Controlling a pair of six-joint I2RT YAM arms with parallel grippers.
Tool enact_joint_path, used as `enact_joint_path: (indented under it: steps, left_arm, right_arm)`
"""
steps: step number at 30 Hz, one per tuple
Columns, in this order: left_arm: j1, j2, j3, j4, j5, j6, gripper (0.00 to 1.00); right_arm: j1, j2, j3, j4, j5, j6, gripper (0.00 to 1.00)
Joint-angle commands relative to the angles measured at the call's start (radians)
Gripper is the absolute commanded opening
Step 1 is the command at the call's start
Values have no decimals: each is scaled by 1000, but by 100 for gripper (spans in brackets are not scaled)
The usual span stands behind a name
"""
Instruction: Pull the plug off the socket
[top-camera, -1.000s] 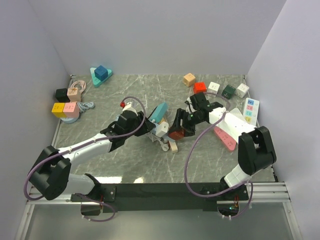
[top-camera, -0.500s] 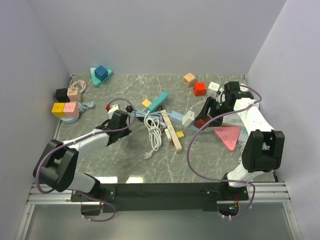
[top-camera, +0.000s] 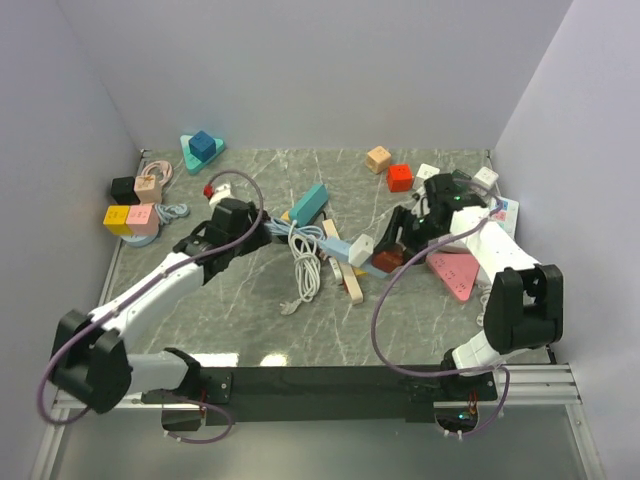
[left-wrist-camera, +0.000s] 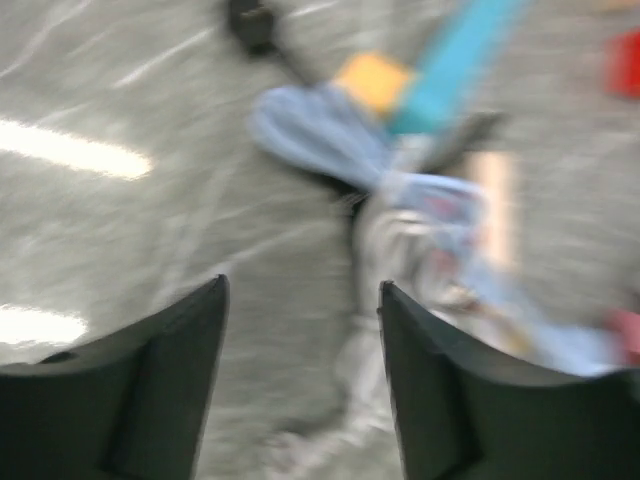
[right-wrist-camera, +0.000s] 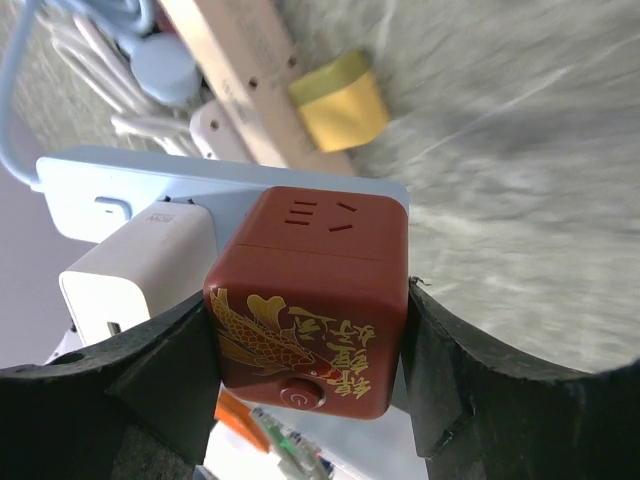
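My left gripper grabs the light blue power strip by its cable end (top-camera: 330, 244) (left-wrist-camera: 487, 277) next. That leaves the power strip's plugged side free to pull the plugs off.
My right gripper (top-camera: 392, 255) is shut on a dark red cube plug with a gold fish print (right-wrist-camera: 310, 300), one finger on each side. The cube (top-camera: 387, 261) sits against the face of a light blue power strip (right-wrist-camera: 225, 183), next to a white adapter (right-wrist-camera: 140, 268) plugged into the same strip (top-camera: 345, 246). My left gripper (top-camera: 250, 228) is open and empty above the table, left of the pile. Its wrist view is blurred, and it shows marble and a white cable between the fingers.
A teal strip (top-camera: 308, 203), a beige strip (top-camera: 345, 272), a yellow cube (right-wrist-camera: 340, 100) and a white cable (top-camera: 300, 265) lie in the middle pile. A pink strip (top-camera: 452, 270) lies at the right. Coloured cubes (top-camera: 400, 176) stand at the back, more blocks (top-camera: 130, 215) at the left.
The left gripper pulled back from the central pile to the left and stands open. The right gripper carried the red cube right, then back left and nearer. The pile spread out.
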Motion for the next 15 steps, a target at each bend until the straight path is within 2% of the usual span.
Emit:
enact_joint_path:
  steps: [1, 3, 4, 9, 15]
  left_arm:
    - [-31, -72, 52, 49, 156, -103, 72]
    - [-55, -60, 49, 89, 221, -146, 80]
    - [-64, -60, 40, 99, 230, -158, 81]
    - [-133, -71, -20, 190, 248, -233, 84]
    - [-204, -51, -31, 245, 189, -259, 86]
  right_arm:
    - [93, -60, -63, 192, -85, 189, 0]
    - [126, -80, -134, 270, -118, 279, 0]
    - [130, -91, -158, 361, -122, 373, 0]
    - [147, -166, -267, 602, -145, 670, 0]
    - [193, -175, -278, 666, -138, 784, 0]
